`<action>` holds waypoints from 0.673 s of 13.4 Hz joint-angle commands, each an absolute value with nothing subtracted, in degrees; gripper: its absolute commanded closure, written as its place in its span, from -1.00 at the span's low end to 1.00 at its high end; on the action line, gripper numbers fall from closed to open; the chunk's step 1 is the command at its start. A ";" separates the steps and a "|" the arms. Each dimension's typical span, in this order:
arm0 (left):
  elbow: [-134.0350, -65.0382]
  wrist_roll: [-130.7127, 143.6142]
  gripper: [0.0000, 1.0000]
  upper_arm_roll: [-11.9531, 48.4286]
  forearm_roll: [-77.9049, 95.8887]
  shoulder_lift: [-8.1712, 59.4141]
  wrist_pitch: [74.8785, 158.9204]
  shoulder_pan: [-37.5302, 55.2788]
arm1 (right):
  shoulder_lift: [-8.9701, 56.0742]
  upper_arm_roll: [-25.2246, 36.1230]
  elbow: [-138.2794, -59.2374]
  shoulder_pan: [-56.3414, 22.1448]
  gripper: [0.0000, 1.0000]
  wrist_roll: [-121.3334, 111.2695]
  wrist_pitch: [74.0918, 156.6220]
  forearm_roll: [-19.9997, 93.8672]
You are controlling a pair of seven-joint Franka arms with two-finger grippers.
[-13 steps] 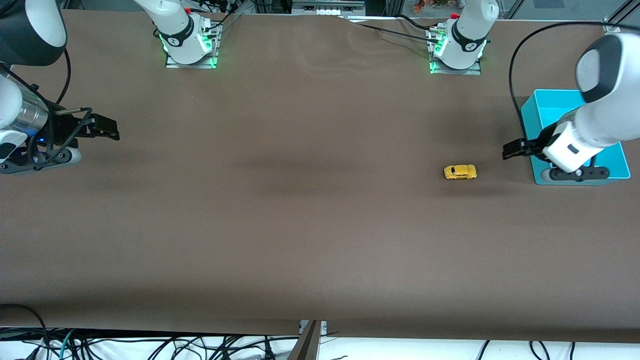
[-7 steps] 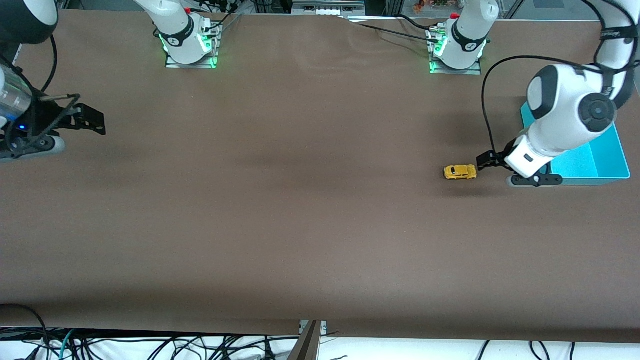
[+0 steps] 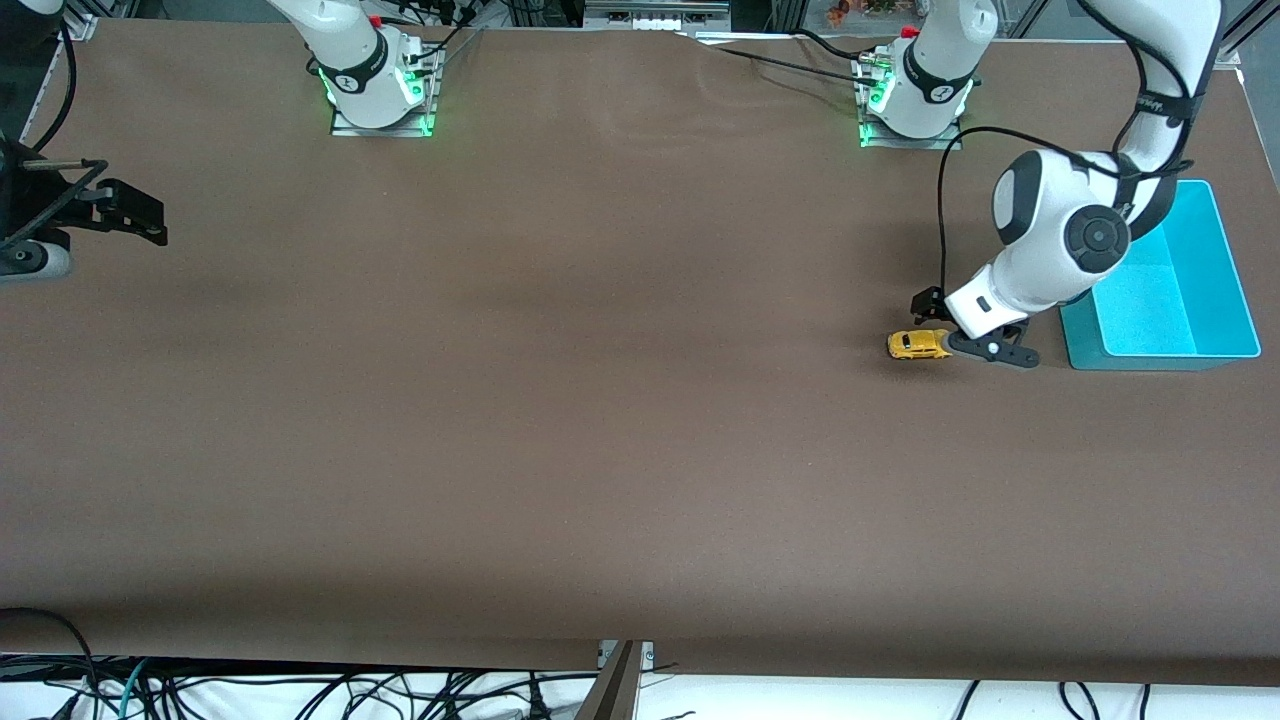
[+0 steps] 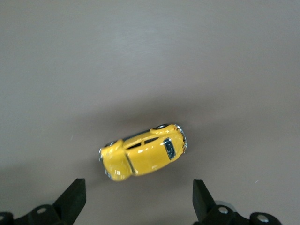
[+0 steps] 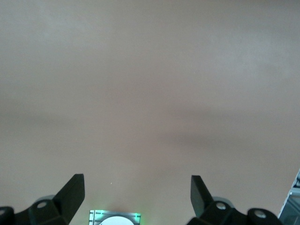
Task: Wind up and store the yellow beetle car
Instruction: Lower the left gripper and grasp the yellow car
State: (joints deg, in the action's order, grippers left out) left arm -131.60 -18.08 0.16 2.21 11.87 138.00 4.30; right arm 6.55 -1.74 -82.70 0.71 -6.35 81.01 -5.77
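I should grab the yellow beetle car (image 3: pixel 918 344) by its door sides with my left gripper next. The car's rear bumper then stays free as I store the car in the teal bin (image 3: pixel 1170 285).
The yellow beetle car (image 3: pixel 918 344) stands on its wheels on the brown table, toward the left arm's end, beside the teal bin (image 3: pixel 1170 285). My left gripper (image 3: pixel 935 318) hangs low just over the car's end nearest the bin. In the left wrist view the car (image 4: pixel 143 153) lies just ahead of the gap between the two dark fingertips (image 4: pixel 75 197), which stand wide apart and hold nothing; the left gripper (image 4: pixel 138 199) is open. My right gripper (image 3: pixel 130 215) waits open and empty over the table's edge at the right arm's end; its wrist view shows its spread fingers (image 5: pixel 72 190) over bare table.
The teal bin is open-topped and looks empty inside. The two arm bases (image 3: pixel 375 85) (image 3: pixel 915 95) stand along the table's edge farthest from the front camera. The brown cloth (image 3: pixel 600 400) carries nothing else.
My left arm has swung from over the teal bin toward the car and come down beside it. My right gripper has drawn back toward its end of the table. The car has not moved.
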 commanded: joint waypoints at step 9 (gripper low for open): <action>-131.13 -73.71 -0.99 -1.14 1.75 19.33 148.18 5.36 | 5.62 -1.58 -84.46 0.79 -1.00 -4.83 80.16 -3.78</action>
State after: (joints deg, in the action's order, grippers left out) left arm -131.59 -65.75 -0.68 2.18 17.79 146.69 4.59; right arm 6.36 -1.51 -83.91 0.48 -5.81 80.71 -4.71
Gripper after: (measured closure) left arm 0.004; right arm 0.000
